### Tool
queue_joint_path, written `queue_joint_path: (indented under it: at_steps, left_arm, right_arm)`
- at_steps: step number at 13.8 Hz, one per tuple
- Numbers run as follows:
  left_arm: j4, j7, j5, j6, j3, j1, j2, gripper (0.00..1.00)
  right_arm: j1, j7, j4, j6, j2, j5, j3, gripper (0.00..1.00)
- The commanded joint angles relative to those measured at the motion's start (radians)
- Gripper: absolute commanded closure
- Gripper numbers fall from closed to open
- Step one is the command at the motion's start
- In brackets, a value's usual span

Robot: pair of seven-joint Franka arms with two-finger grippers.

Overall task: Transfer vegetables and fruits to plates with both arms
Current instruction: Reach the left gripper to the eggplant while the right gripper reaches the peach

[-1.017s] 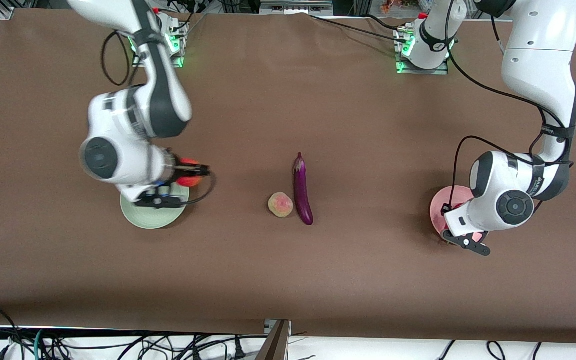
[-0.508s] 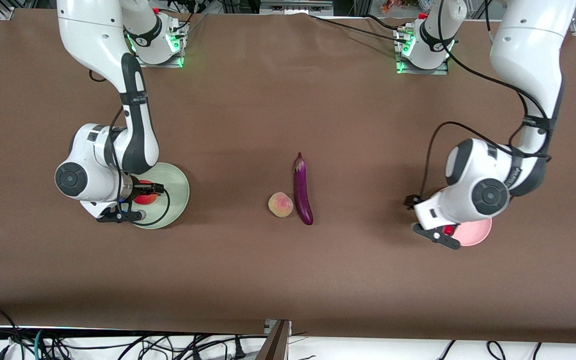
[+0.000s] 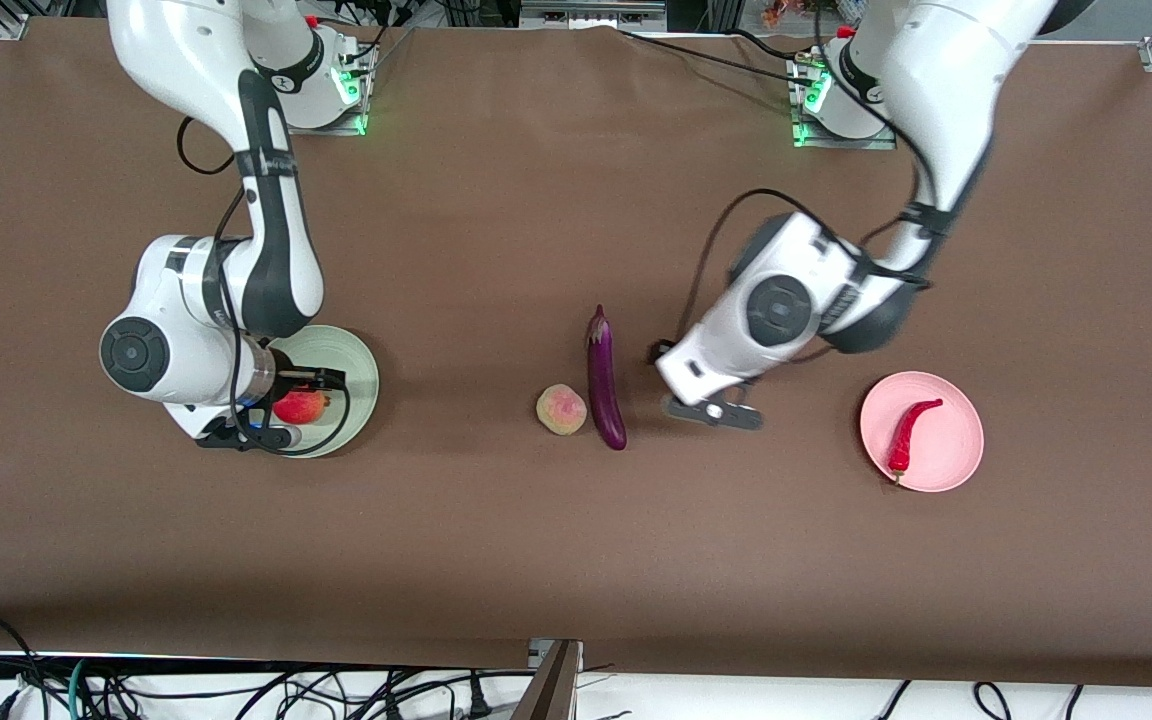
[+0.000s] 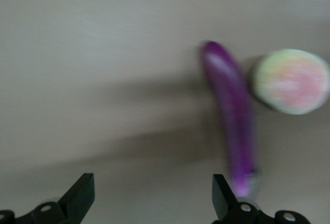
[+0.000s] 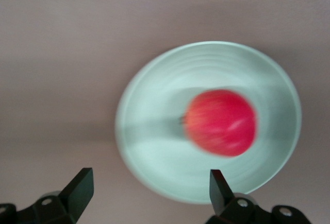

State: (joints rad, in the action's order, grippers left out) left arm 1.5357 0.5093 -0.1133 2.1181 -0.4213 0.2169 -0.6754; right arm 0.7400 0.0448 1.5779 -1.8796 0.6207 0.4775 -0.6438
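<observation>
My left gripper is to grab the purple eggplant by its stem end (image 3: 599, 341) next. Then it should move the eggplant to the pink plate (image 3: 956, 465).
The red-orange apple (image 3: 302, 407) lies on the pale green plate (image 3: 356, 372) toward the right arm's end. My right gripper (image 3: 298, 386) hangs open above that plate with nothing between its fingers; its wrist view shows the apple (image 5: 220, 122) on the plate (image 5: 154, 95). The red chili (image 3: 911, 432) lies on the pink plate (image 3: 956, 465). The purple eggplant (image 3: 606, 382) and the peach (image 3: 562, 410) lie side by side mid-table. My left gripper (image 3: 698, 405) is open over bare table beside the eggplant (image 4: 233, 126), which lies next to the peach (image 4: 291, 81).
Brown cloth covers the whole table (image 3: 576, 550). The two arm bases (image 3: 841, 90) stand along the edge farthest from the front camera. Cables hang below the table's nearest edge.
The left gripper opened, left the chili on the pink plate and swung to mid-table beside the eggplant. The right gripper opened and the apple now rests on the green plate.
</observation>
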Motion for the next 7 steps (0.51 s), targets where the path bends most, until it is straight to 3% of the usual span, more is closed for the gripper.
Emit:
queue_joint_path:
  at_steps: [1,3,7]
  left_arm:
    - [-0.048,0.116,-0.005,0.118,0.015,0.085,-0.094,0.00]
    - [-0.049,0.126,-0.005,0.181,0.018,0.113,-0.134,0.00]
    - [-0.049,0.126,-0.006,0.224,0.056,0.150,-0.174,0.36]
  right_arm:
    - [0.007,0.244,-0.107,0.033,0.020,0.109,0.096,0.01]
    - [0.015,0.385,-0.185,-0.050,0.082,0.192,0.145,0.01]
    - [0.009,0.457,-0.217,-0.194,0.143,0.210,0.200,0.01]
